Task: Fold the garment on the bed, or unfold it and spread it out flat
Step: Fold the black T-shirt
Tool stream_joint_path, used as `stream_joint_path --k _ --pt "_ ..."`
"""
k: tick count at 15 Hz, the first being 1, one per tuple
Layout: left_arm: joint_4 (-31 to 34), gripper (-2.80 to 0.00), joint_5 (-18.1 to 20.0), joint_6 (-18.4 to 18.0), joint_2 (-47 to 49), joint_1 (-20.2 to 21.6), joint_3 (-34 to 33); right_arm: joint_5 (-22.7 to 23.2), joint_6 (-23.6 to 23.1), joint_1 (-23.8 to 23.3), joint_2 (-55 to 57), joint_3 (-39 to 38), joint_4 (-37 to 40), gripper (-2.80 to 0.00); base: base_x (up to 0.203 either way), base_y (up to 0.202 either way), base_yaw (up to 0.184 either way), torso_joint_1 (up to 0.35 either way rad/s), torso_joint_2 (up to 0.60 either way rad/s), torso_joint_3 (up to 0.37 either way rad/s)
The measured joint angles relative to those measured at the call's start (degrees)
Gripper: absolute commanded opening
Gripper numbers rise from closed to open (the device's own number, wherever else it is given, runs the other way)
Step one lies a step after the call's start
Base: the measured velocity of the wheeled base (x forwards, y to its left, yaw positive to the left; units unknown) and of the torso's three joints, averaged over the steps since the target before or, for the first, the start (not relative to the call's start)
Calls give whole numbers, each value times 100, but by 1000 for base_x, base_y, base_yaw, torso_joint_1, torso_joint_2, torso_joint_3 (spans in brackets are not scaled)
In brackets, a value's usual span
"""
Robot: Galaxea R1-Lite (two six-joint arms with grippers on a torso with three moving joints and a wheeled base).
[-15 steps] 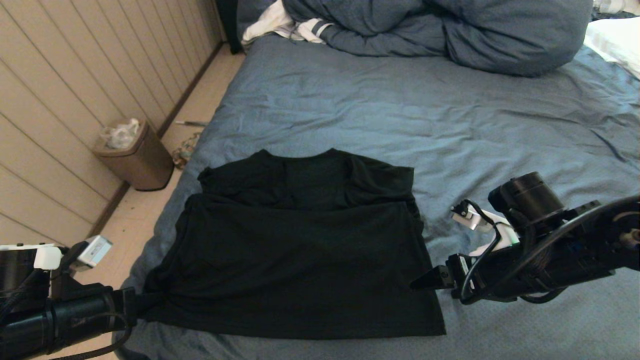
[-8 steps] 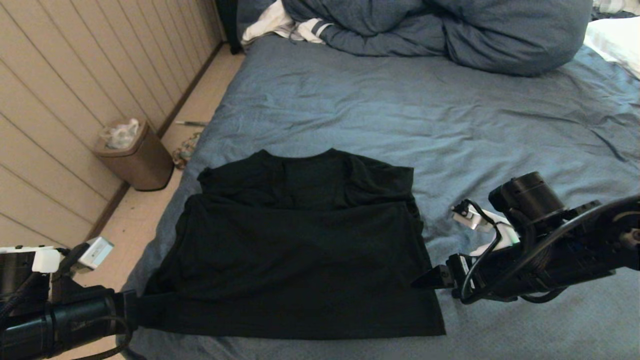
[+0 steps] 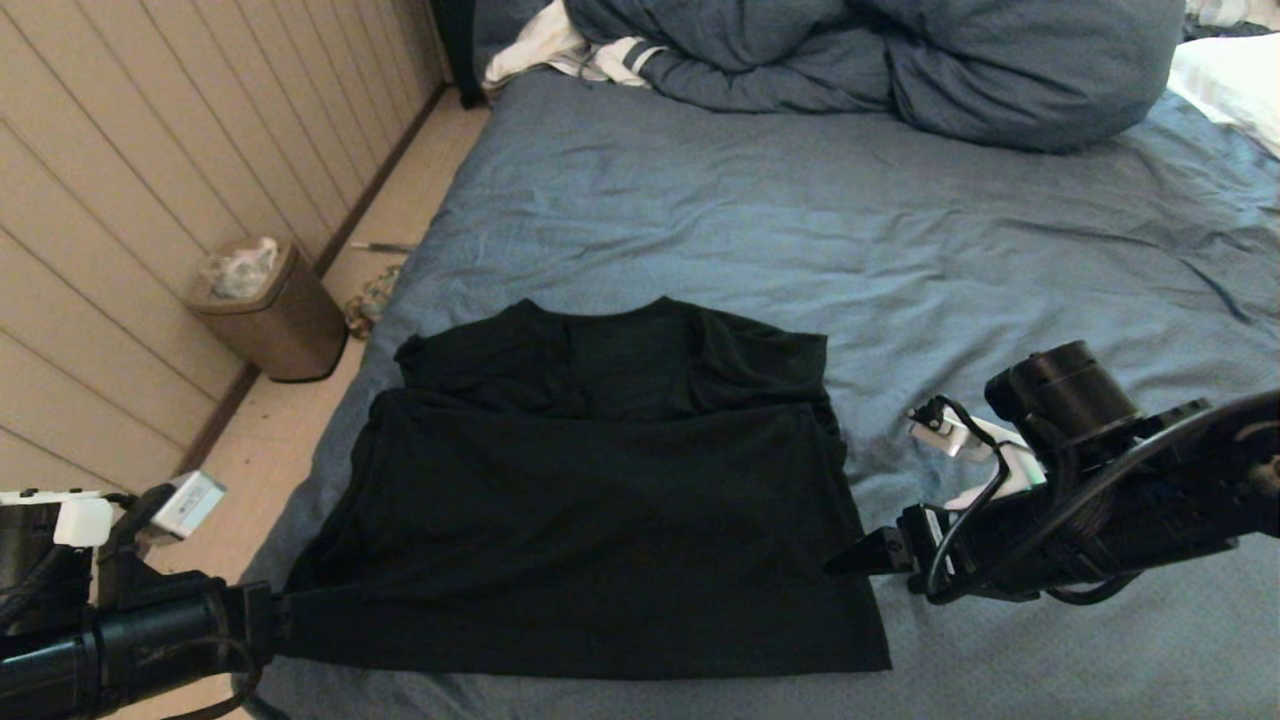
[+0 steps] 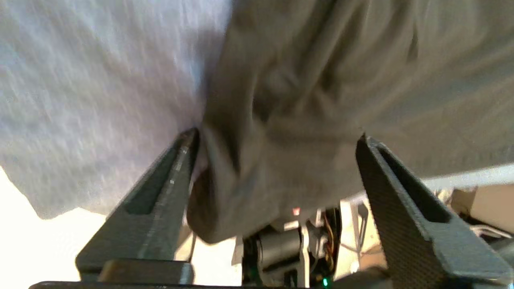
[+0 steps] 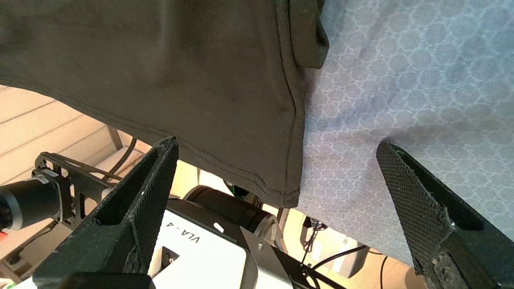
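Note:
The middle of the T-shirt lies flat on the bed, so I should reach the T-shirt with my right gripper and pinch its stitched hem corner [image 3: 882, 660], which is a loose edge of cloth.
The garment [image 3: 600, 500], a black T-shirt with its plain side up, lies flat on the near left part of the bed [image 3: 800, 220]; its top part is spread out, with a fold across the body below it. My left gripper [image 3: 290, 622] sits at the shirt's near left corner. In the left wrist view the left gripper [image 4: 277, 136] is open, and that corner of the garment [image 4: 321, 80] lies loose between the wide jaws. My right gripper [image 3: 845, 562] is open beside the shirt's near right edge. In the right wrist view the right gripper [image 5: 277, 142] frames the hem corner of the garment [image 5: 180, 72] and the sheet [image 5: 401, 80], touching neither.
A bulky blue duvet [image 3: 880, 60] and white striped clothing [image 3: 570, 45] lie at the bed's far end, with a white pillow [image 3: 1230, 80] at the far right. A brown bin [image 3: 270, 310] stands on the floor left of the bed, against the panelled wall.
My left gripper has opened and let go of the shirt's near left corner, but still sits there. The right arm has barely moved.

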State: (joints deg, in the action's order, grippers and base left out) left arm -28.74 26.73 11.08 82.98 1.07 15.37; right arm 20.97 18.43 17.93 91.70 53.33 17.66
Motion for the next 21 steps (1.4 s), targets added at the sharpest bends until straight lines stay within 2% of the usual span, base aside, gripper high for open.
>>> stream_joint_path --k 1,15,21 --pt "161 -280 4 0 -52 -6 19 0 -5 -10 -13 5 0 0 0 0 0 0 0 0" --pt "209 -280 11 7 -222 -184 -38 14 -2 15 -44 -51 0 0 0 0 0 0 0 0" --pt "209 -280 31 9 -263 -189 -33 55 74 230 209 -14 -13 0 0 0 0 0 0 0"
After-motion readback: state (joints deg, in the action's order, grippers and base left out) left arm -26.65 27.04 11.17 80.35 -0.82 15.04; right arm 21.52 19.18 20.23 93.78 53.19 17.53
